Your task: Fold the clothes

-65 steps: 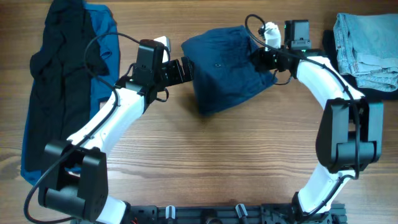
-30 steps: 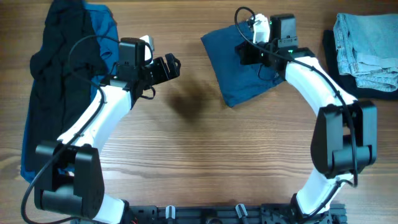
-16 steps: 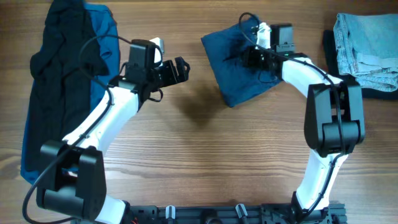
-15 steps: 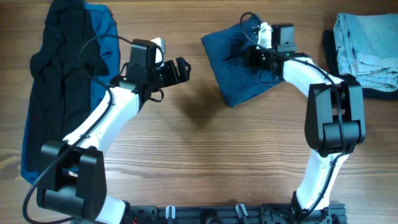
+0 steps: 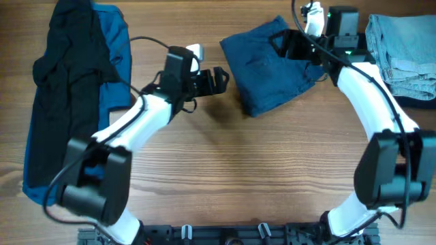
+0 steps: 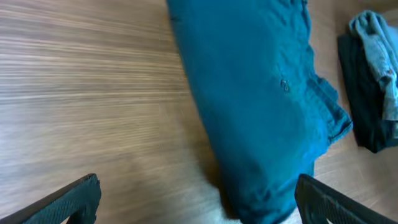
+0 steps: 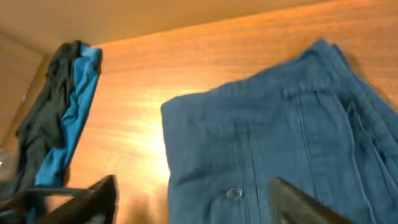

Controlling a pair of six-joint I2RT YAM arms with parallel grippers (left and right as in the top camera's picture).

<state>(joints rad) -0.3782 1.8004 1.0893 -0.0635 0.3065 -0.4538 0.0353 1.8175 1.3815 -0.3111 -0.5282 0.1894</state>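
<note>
The dark navy shorts have a loose edge facing the pale denim. I should grab them there next with my right gripper, to move that layer of the shorts for folding.
The dark navy shorts lie folded on the table at back centre, button side up. My right gripper hovers over their far right corner, open, with nothing between its fingers. In the right wrist view the shorts and their button lie below the wide-apart jaws of that gripper. Just left of the shorts, my left gripper is open and empty. In the left wrist view the shorts lie ahead of the left gripper, their near end between its spread fingers.
A black garment lies over a brighter blue one along the table's left side. Pale denim sits on a black garment at the back right. Bare wood fills the front half.
My right gripper has opened, let go of the shorts and drawn back to the upper right. The left arm has moved right, closer to the shorts.
</note>
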